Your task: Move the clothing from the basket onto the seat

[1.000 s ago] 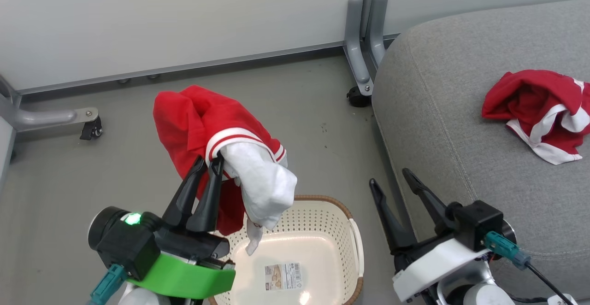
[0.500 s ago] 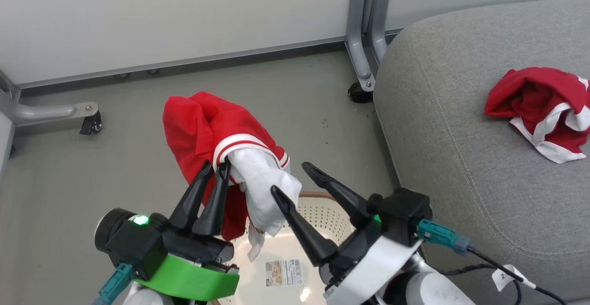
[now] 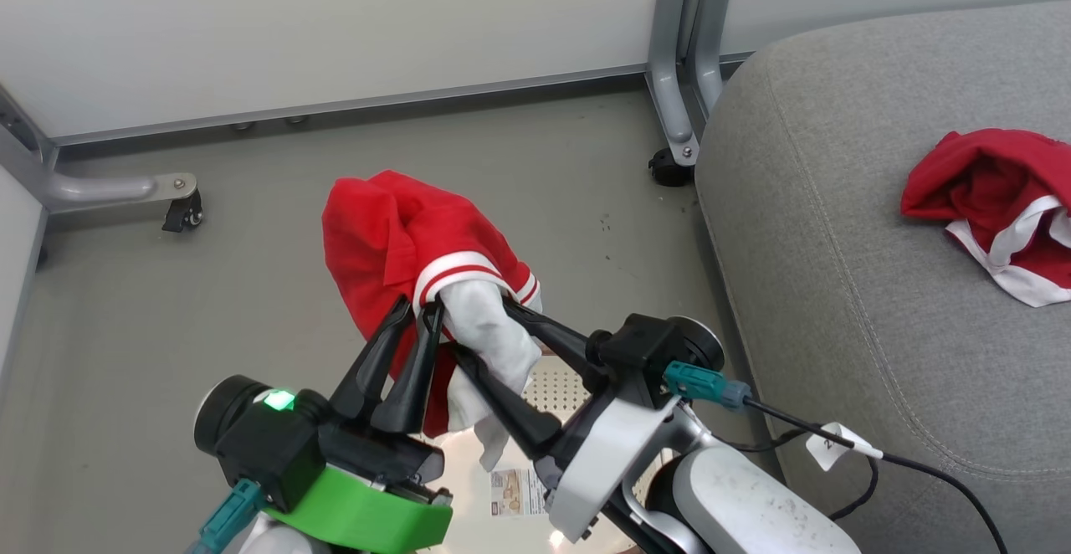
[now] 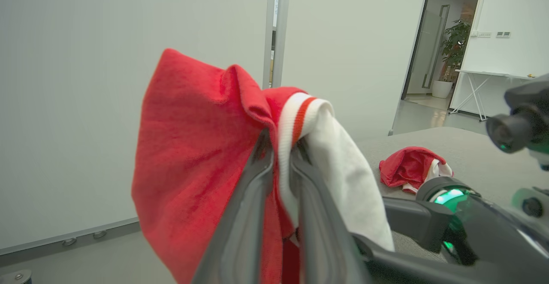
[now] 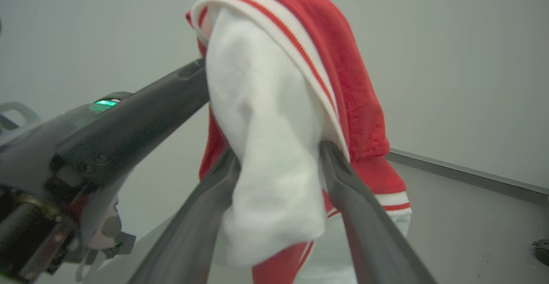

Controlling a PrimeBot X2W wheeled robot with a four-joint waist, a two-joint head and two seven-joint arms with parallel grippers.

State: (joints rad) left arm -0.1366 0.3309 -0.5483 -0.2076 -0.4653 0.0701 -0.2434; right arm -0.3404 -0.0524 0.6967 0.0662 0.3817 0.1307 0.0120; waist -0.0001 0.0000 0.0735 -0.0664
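I need to move the clothing onto the seat, so I should next use my right gripper to grab the red garment by its white sleeve [image 3: 479, 338] [image 5: 266, 146].
One piece of the clothing [image 3: 393, 228], red with a white striped cuff and a white sleeve, hangs in the air above the basket [image 3: 559, 388]. My left gripper [image 3: 422, 313] is shut on its striped edge [image 4: 285, 116]. My right gripper [image 3: 479, 326] is open, its fingers standing either side of the white sleeve [image 5: 266, 146]. My arms hide most of the basket; a patch of perforated wall and its label [image 3: 512, 491] show. A second red and white garment [image 3: 996, 202] lies crumpled on the grey seat [image 3: 837, 244] at the right, also in the left wrist view [image 4: 407, 170].
Grey metal frame legs with castors stand on the grey floor at the back left [image 3: 180, 202] and by the seat's corner [image 3: 678, 127]. A pale wall runs behind. A tagged cable [image 3: 837, 445] trails from my right wrist over the seat's front edge.
My right gripper has swung left from beside the seat to the hanging garment, and its fingers now straddle the white sleeve. My left gripper keeps its hold. The camera has shifted slightly.
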